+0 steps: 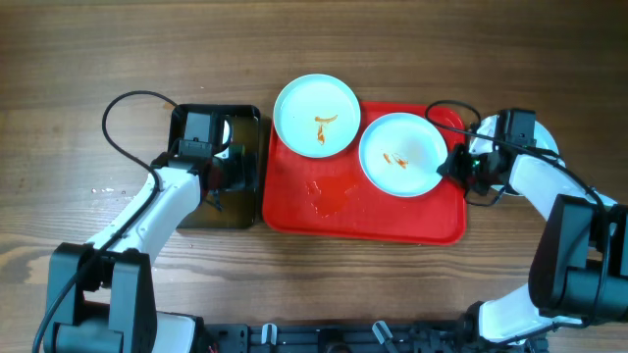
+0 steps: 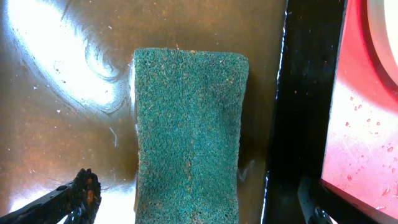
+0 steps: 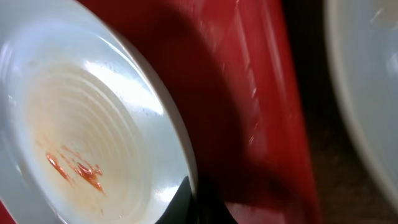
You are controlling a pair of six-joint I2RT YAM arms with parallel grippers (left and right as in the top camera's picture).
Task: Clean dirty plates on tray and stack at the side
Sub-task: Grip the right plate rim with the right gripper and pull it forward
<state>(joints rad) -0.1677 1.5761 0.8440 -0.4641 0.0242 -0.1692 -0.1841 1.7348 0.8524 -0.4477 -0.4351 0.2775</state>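
The green sponge next needs my left gripper across its long sides, so the sponge's far end and bottom stay free to wipe the smeared plate.
The red tray (image 1: 392,216) lies mid-table. One plate (image 1: 314,116) with an orange smear sits at its back left, overhanging the rim. A second smeared plate (image 1: 402,154) sits at its right. My right gripper (image 1: 453,163) is shut on this plate's right rim; in the right wrist view one finger (image 3: 199,193) lies inside the rim of the plate (image 3: 93,137). A third plate (image 3: 367,93) lies off the tray to the right, mostly hidden under my right arm. My left gripper (image 1: 224,172) is open over the basin, fingers either side of the sponge (image 2: 196,199).
A black basin (image 1: 250,211) stands against the tray's left side. The green sponge (image 2: 186,124) lies in it on a wet, shiny bottom. Water drops and a wet patch (image 1: 329,196) mark the tray. Cables loop behind both arms.
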